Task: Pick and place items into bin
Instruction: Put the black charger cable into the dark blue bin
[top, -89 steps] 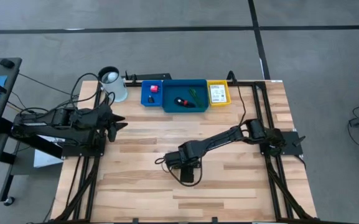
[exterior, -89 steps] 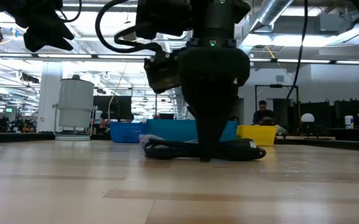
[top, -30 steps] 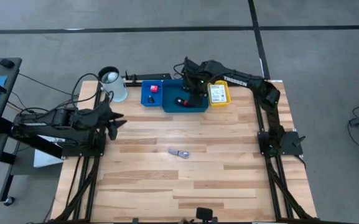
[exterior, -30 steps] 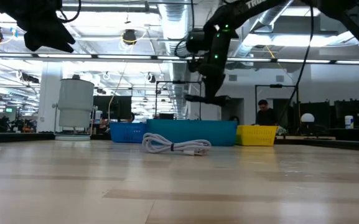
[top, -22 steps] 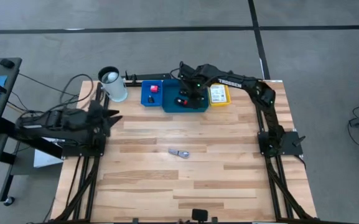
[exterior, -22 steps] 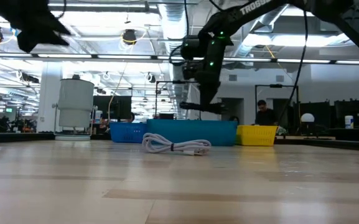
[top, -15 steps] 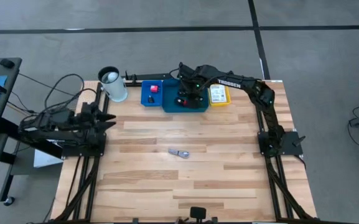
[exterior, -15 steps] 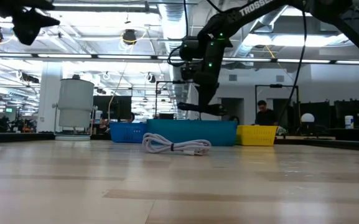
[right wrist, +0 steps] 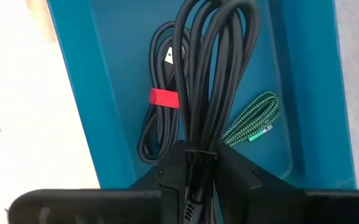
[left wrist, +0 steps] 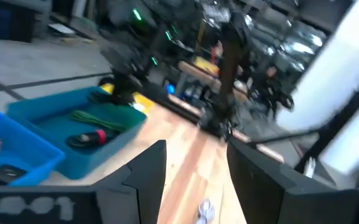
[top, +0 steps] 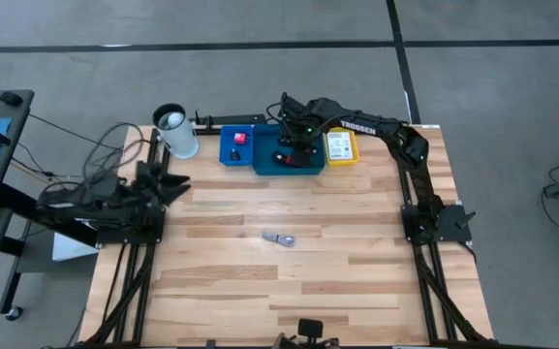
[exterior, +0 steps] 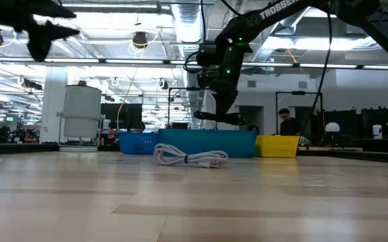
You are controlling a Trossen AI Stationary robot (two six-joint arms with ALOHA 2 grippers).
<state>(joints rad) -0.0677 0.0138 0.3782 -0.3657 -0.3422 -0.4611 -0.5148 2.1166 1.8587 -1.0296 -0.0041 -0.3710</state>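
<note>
The black cable bundle is inside the teal bin's sides in the right wrist view and would lie in the teal bin, so my right gripper opens next.
My right gripper point(top: 295, 143) hangs over the teal bin point(top: 310, 127), shut on a black cable bundle point(right wrist: 207, 68). In the bin lie a black cable with a red band point(right wrist: 164, 97) and a green braided cable point(right wrist: 251, 118). A silvery-white coiled cable point(top: 279, 237) lies flat on the table's middle point(exterior: 190, 158). The small blue bin point(top: 225, 145) holds a pink-red cube point(top: 239, 139) and a black block point(top: 235, 153). A white card with green print point(top: 338, 145) lies in the yellow bin. My left gripper point(left wrist: 195, 165) is open, held high by the table's left edge point(top: 170, 180). My right gripper pinches the black cable bundle between its two fingers at one tied end point(right wrist: 195, 148), coming from above and pointing down. The bundle runs out level from the fingers point(exterior: 218, 117) and is clear above the teal bin's rim.
A white cylindrical cup point(top: 177, 132) stands at the far left corner, beside the blue bin. The three bins line the far edge. Bare wood lies around the white cable. A person point(exterior: 286, 125) sits in the room beyond the table.
My right gripper, now shut on the cable bundle, has risen and moved from the table's middle to over the teal bin. My left arm has risen a little by the table's left edge, its gripper staying high.
</note>
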